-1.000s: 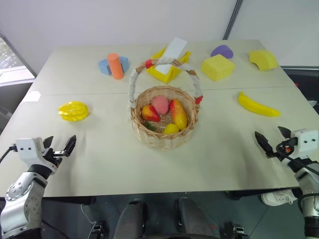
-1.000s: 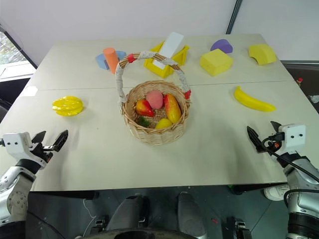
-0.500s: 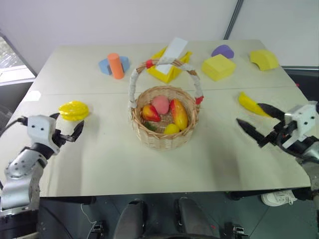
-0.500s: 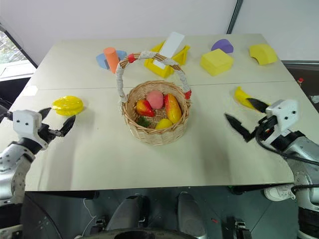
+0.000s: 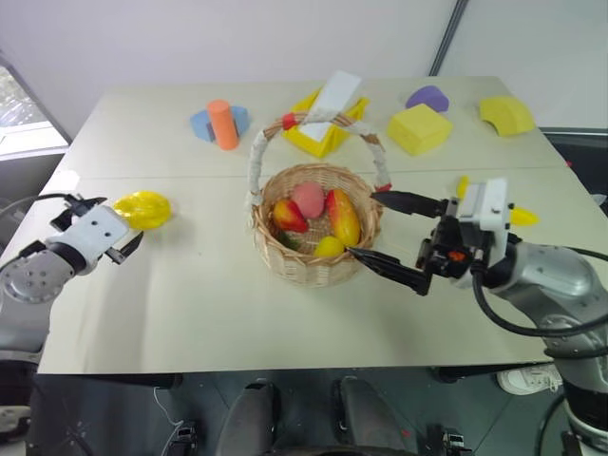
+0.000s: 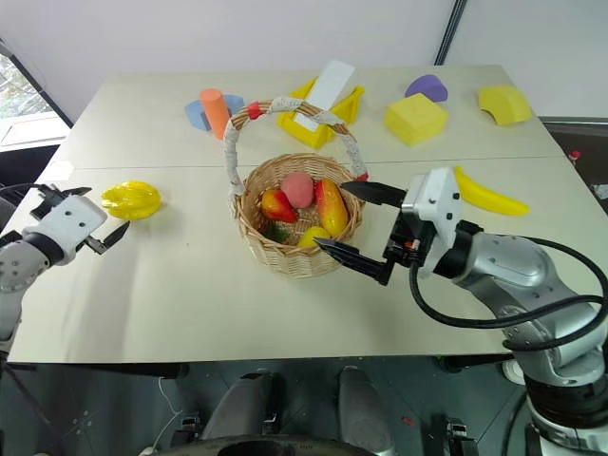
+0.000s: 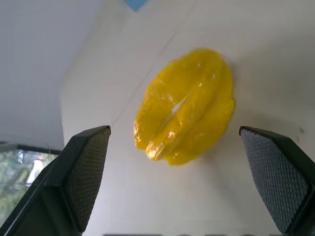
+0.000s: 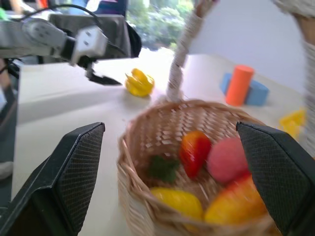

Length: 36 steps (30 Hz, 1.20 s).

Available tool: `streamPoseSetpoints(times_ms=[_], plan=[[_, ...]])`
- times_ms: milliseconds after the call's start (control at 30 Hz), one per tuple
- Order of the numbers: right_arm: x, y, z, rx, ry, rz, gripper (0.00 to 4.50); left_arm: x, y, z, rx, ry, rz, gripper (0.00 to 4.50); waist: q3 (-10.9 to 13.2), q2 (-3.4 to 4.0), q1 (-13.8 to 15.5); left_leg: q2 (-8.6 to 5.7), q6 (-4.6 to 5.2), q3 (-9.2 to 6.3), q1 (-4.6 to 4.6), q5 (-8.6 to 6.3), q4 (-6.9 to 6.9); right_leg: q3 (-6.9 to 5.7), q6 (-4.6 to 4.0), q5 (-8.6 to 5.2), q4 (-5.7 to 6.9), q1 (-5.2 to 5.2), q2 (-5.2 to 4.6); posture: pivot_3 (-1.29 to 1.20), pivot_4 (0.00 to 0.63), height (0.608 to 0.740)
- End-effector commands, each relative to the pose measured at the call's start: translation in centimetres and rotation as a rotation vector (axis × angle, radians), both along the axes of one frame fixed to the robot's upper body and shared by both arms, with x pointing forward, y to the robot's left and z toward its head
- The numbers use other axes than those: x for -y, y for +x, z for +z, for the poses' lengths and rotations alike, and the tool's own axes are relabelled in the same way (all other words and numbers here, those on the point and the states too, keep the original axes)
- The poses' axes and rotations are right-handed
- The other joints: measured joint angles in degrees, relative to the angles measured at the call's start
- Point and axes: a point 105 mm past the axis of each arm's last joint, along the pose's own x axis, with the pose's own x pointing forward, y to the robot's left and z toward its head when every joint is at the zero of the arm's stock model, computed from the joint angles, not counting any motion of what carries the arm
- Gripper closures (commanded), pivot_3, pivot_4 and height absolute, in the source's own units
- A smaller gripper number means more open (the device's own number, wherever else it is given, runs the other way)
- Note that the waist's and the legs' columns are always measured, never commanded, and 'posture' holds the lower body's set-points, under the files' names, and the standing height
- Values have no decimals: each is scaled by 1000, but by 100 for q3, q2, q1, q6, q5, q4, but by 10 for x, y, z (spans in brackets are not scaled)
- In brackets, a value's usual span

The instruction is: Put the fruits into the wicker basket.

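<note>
My left gripper's fingers stop short of the star fruit [image 5: 142, 209] [image 7: 184, 105], so it is too early to close, and the gripper should move about 5 cm outward, toward the fruit, and about 1 cm down first.
The wicker basket [image 5: 285, 256] stands mid-table and holds a pink peach [image 5: 306, 198], a red-yellow mango [image 5: 342, 217], a lemon [image 5: 329, 246] and a small red fruit. My right gripper [image 5: 364, 224] is open, level, its fingertips spread at the basket's right rim with nothing between them. The banana [image 6: 489, 197] lies on the table behind that arm. A ribbed yellow star fruit [image 5: 142, 209] rests near the left edge. My left gripper [image 5: 123, 218] is open just short of it, and the fruit [image 7: 184, 105] sits between and beyond its fingers [image 7: 83, 172].
At the back stand an orange cylinder [image 5: 223, 123] in front of a blue block, a yellow plastic bin [image 5: 318, 138] holding a white block, two yellow foam blocks [image 5: 416, 128] and a purple piece [image 5: 426, 97]. The table's front edge [image 5: 285, 356] is near my arms.
My right gripper swung left and up from the table's front right edge to the basket's rim. My left gripper moved forward toward the star fruit and rolled. Both stayed open.
</note>
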Motion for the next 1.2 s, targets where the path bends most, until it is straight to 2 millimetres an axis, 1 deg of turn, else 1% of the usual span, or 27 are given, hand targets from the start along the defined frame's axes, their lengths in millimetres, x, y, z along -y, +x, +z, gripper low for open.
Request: streamPoseSetpoints(times_ms=[33,100,233,333,500,533,600,733,767,800,867,933,1033,1133,1167,1200], plan=[[-7,-4,10,52,16,37,36,6,11,10,-4,73,-53,0,0,0,3,-1,0,0,-1,0,0,-1,0,0,0,0,-2,0,150,740],[-11,-5,11,55,20,53,36,5,19,11,-13,87,-53,0,0,0,-6,-1,0,0,-2,0,0,-2,0,0,0,-2,-3,0,150,740],[-16,-9,10,56,27,75,36,5,32,7,-66,135,-72,0,0,0,-30,-1,0,0,-7,0,-1,-2,0,0,4,-10,-1,0,150,740],[-18,-11,8,55,32,75,36,1,43,10,-58,138,-50,0,0,-1,-26,-1,1,1,-7,0,-1,-2,0,0,9,-13,2,0,150,740],[-19,-11,7,66,44,54,36,-5,50,3,-100,152,-21,0,0,-2,-30,-4,1,2,-8,0,0,-4,2,1,12,-13,5,0,150,740],[-18,-11,7,68,42,48,10,-5,51,4,-95,146,-20,253,0,-2,-29,-4,1,3,-8,0,0,-4,2,1,13,-14,6,0,150,740],[-18,-11,7,74,43,42,0,-4,52,5,-86,139,-22,912,0,-2,-23,-3,2,2,-8,0,1,-9,2,1,15,-14,9,0,150,740],[-19,-9,9,87,50,35,0,-5,51,3,-94,140,-21,2886,-1,-3,-24,-3,2,2,-8,0,4,-10,2,1,16,-14,9,0,150,740],[-19,-8,9,89,52,34,0,-5,51,3,-97,140,-21,3202,-1,-3,-25,-3,2,2,-8,0,4,-10,2,1,17,-14,9,0,150,740],[-19,-8,10,91,52,34,0,-5,50,3,-97,139,-15,3355,-1,-3,-25,-3,2,2,-8,0,4,-10,2,1,17,-14,9,0,150,740],[-20,-7,10,94,51,36,0,-6,48,6,-87,116,-10,3355,-1,-3,-28,-3,2,2,-7,0,4,-10,2,1,18,-14,10,0,150,740],[-20,-6,11,99,50,38,0,-4,45,13,-59,58,-9,3355,-1,-3,-36,-3,2,2,-7,0,4,-10,2,1,18,-14,10,0,150,740],[-19,-5,13,107,48,34,0,-2,34,30,-24,-62,-15,3355,0,-4,-41,-1,2,1,-8,0,4,-6,2,1,19,-16,9,0,150,740],[-11,-2,16,115,31,15,0,31,3,58,-6,-312,-205,3355,0,-4,-47,0,1,1,-9,0,4,-2,2,1,18,-15,5,0,150,740],[-8,0,16,117,24,6,0,39,-7,66,-6,-369,-256,3355,0,-4,-40,0,2,1,-10,0,3,-1,1,1,16,-16,2,0,150,740],[-6,1,17,118,19,0,0,44,-13,70,-9,-398,-278,3355,0,-4,-38,0,2,1,-10,0,3,-1,1,1,15,-15,0,0,150,740]])
